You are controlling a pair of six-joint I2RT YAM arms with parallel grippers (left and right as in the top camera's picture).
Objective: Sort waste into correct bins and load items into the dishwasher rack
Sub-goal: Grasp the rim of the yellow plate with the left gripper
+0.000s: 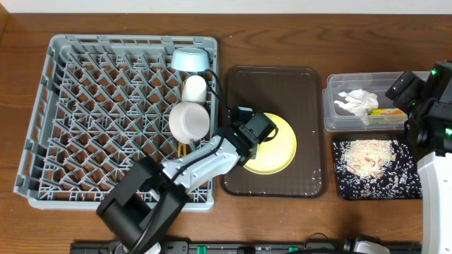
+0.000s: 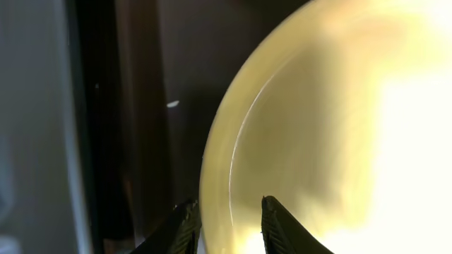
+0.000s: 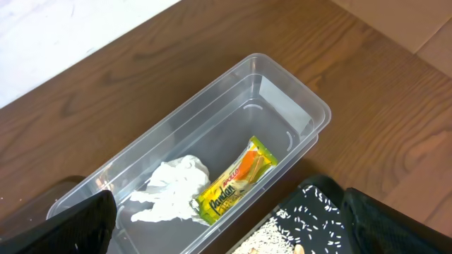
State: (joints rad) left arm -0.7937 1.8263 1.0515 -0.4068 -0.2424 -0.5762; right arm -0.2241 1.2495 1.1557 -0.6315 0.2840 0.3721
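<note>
The left gripper grabs the yellow plate (image 2: 332,120) by its rim nearest the dishwasher rack (image 2: 217,220) next. That leaves the opposite edge free to stand in the rack's slots.
The round yellow plate (image 1: 277,147) (image 2: 332,120) lies on the dark brown serving tray (image 1: 282,85). My left gripper (image 1: 244,137) (image 2: 229,220) is at the plate's left rim, part-way open, with one finger outside the rim and one over the plate. The grey dishwasher rack (image 1: 106,120) holds a light blue bowl (image 1: 189,59), a white cup (image 1: 194,87), a cream-white bowl (image 1: 189,120) and chopsticks (image 1: 183,149) along its right side. My right gripper (image 1: 397,90) (image 3: 233,227) hangs wide open and empty over the bins.
The clear tub (image 1: 330,121) (image 3: 296,92) holds the white napkin (image 1: 357,102) (image 3: 173,187) and the yellow-green wrapper (image 1: 387,111) (image 3: 233,180). The black tray (image 1: 346,187) (image 3: 318,197) in front of it carries rice scraps (image 1: 367,156) (image 3: 272,236).
</note>
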